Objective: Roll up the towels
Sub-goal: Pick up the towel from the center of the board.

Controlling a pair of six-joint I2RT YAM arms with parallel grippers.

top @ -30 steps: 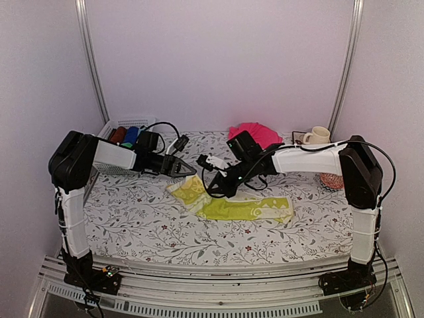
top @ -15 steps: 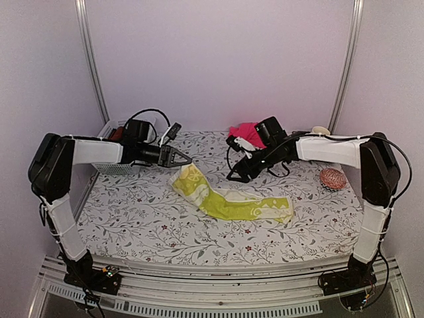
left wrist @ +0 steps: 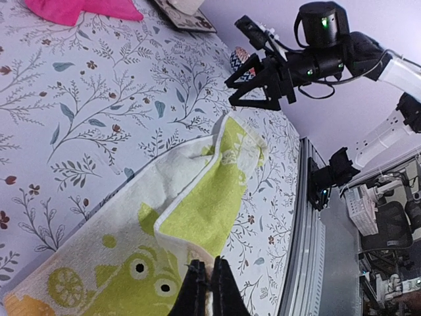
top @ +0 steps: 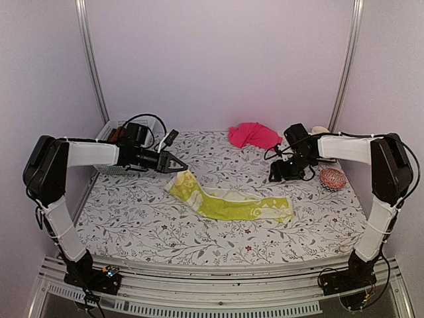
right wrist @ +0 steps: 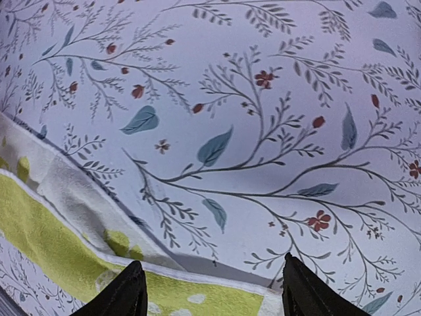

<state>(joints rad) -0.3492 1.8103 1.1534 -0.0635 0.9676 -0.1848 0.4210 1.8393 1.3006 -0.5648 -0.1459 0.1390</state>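
Observation:
I need to fold the lime-yellow towel in half, so next I need to grab its white-edged corner opposite my left gripper with my right gripper.
The lime-yellow patterned towel point(top: 232, 204) lies stretched left to right across the middle of the table. Its left end is lifted and folded over, pinched in my left gripper point(top: 177, 164). In the left wrist view those jaws point(left wrist: 208, 284) stand shut on the towel's corner point(left wrist: 204, 197). My right gripper point(top: 277, 175) hovers open just behind the towel's right end, holding nothing. Its fingertips point(right wrist: 133, 284) frame the towel's edge point(right wrist: 59, 243) at its right end, with bare tablecloth beyond. The pink towel point(top: 253, 134) lies crumpled at the back centre.
A white basket point(top: 112, 127) holding dark rolls of cloth stands at the back left behind my left arm. A round red-orange woven pad point(top: 332, 179) lies at the right edge, with a cream mug point(top: 320, 130) behind it. Walls close in on both sides.
My right gripper has opened, let go of the yellow towel and swung right. My left gripper has kept its grip and pulled the left end a little leftward.

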